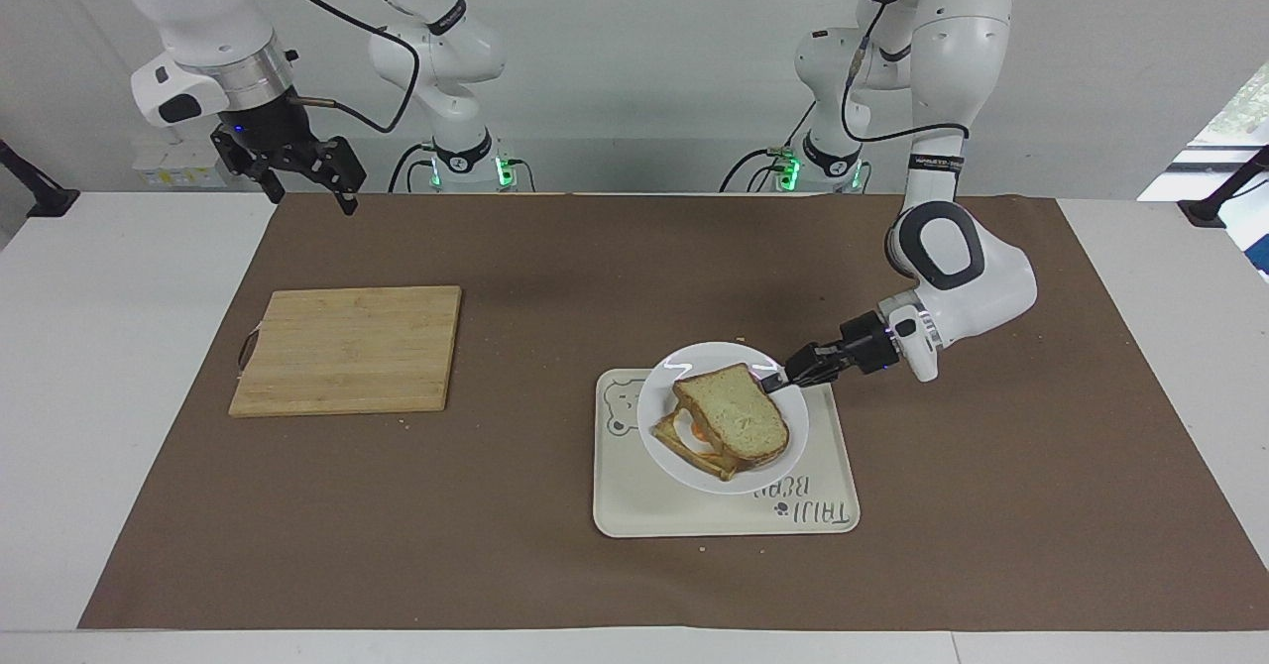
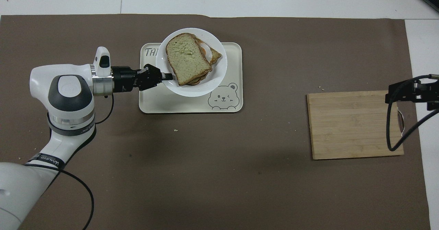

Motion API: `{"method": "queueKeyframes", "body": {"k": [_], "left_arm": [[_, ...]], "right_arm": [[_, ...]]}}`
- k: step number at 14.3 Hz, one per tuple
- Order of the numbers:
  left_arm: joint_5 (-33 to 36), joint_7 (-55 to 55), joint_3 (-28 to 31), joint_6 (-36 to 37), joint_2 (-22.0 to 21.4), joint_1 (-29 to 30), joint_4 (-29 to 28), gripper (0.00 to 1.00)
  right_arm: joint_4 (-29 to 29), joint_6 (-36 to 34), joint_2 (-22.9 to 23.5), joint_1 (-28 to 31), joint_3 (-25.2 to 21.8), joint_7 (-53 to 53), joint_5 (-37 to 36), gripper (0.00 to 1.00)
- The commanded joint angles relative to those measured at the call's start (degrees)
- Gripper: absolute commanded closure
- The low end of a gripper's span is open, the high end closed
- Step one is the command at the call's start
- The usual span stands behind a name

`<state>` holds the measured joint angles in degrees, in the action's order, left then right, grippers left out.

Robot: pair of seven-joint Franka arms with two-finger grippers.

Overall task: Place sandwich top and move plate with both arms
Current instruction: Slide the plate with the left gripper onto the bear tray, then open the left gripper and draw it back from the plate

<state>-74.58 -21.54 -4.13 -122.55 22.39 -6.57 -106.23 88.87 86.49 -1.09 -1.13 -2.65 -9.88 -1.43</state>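
The white plate is still raised above the tray (image 2: pixel 233 44), so my left gripper needs to keep holding it and lower it about 7 cm before opening to let go.
The small white plate (image 1: pixel 658 408) (image 2: pixel 192 91) hangs a little above the cream bear tray (image 1: pixel 694 515) (image 2: pixel 154 104), slightly tilted. On it lies the sandwich: the pale sandwich top (image 1: pixel 736 412) (image 2: pixel 187 58) rests on a toast slice with fried egg, whose edges peek out underneath. My left gripper (image 1: pixel 775 379) (image 2: pixel 168 76) reaches in level from the left arm's end of the table and is shut on the plate's rim. My right gripper (image 1: pixel 309 190) waits open and empty, high over the right arm's end of the table, by the wooden board.
A wooden cutting board (image 1: pixel 347 347) (image 2: pixel 353 125) lies bare toward the right arm's end. A brown mat (image 1: pixel 555 277) covers the table, with a few crumbs on it. The tray's printed lettering shows beside the plate.
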Motion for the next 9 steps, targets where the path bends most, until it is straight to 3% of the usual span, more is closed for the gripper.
{"method": "queueKeyframes", "body": {"k": [1,8,9], "left_arm": [[1.97,1.06,-0.27,-2.15,5.63,-0.20,6.20,1.00],[10.85,1.15,-0.53,-1.73,7.58,-0.29,5.95,1.00],[11.99,1.06,-0.53,-1.03,7.50,0.23,5.86,0.90]], "right_arm": [[-1.24,-1.06,0.56,0.42,0.10,1.35,0.55,0.00],[-1.24,-1.06,0.65,0.42,0.10,1.35,0.55,0.00],[-1.24,-1.06,0.65,0.42,0.10,1.35,0.55,0.00]]}}
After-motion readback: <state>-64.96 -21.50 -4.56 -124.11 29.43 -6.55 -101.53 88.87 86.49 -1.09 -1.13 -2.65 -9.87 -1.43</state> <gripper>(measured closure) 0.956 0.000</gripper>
